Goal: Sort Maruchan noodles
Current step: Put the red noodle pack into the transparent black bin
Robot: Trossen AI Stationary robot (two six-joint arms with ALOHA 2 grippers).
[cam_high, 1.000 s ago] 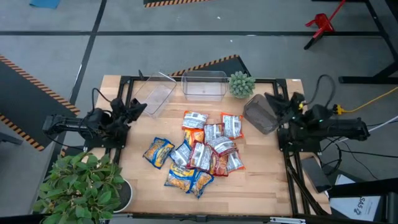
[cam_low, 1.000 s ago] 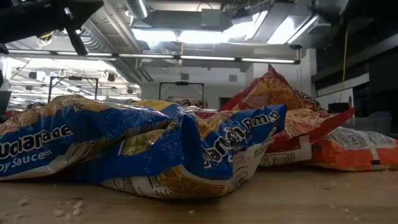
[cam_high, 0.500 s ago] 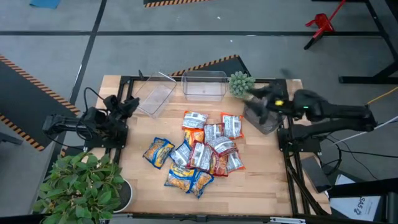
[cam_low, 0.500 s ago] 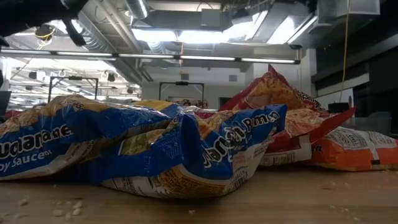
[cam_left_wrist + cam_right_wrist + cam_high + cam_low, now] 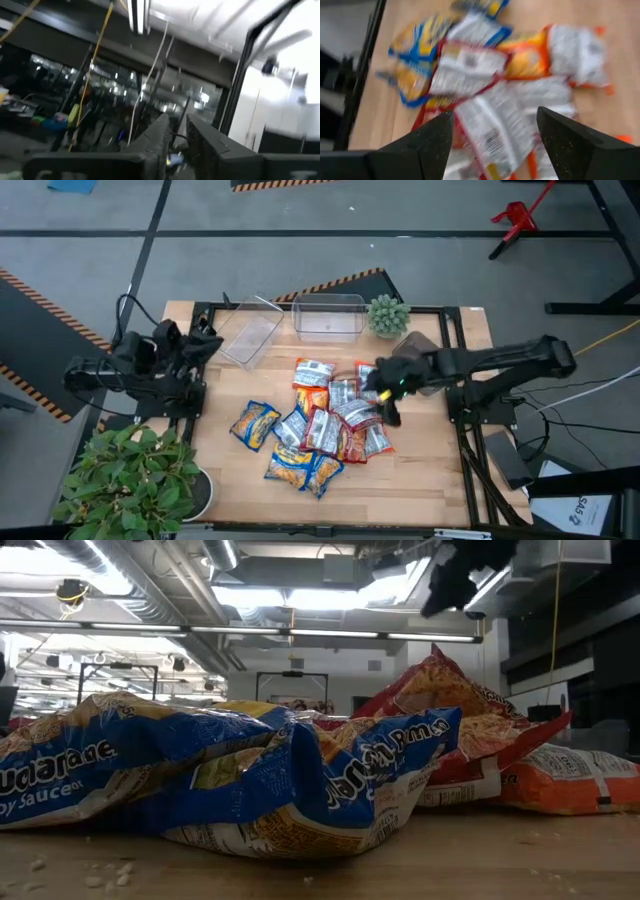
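Observation:
My right gripper has to take hold of the red-and-silver packet around the thick of its body next, to sort the packet into the packet's bin.
The Maruchan noodles (image 5: 325, 418) lie in a loose overlapping pile mid-table: yellow-and-blue packets (image 5: 250, 775) on the near and left side, orange (image 5: 570, 780) and red-and-silver ones (image 5: 485, 125) toward the right. My right gripper (image 5: 385, 387) hangs above the pile's right side, open, its fingers spread wide over the packets (image 5: 492, 150) and touching nothing. It shows as a dark shape (image 5: 462, 570) at the top of the low view. My left gripper (image 5: 205, 345) waits at the left edge, partly open, pointing up into the room.
Two clear bins (image 5: 250, 335) (image 5: 327, 316) sit at the far edge. A third bin (image 5: 418, 355) lies under my right arm, beside a small green spiky plant (image 5: 387, 313). A leafy potted plant (image 5: 140, 480) stands off the near-left corner. Bare wood (image 5: 420, 450) lies right of the pile.
My right arm has swung from the table's right edge leftward, past the right bin, until its gripper is over the pile's right side. My left arm has lifted and drawn back toward the left edge, leaving the low view. The packets have not moved.

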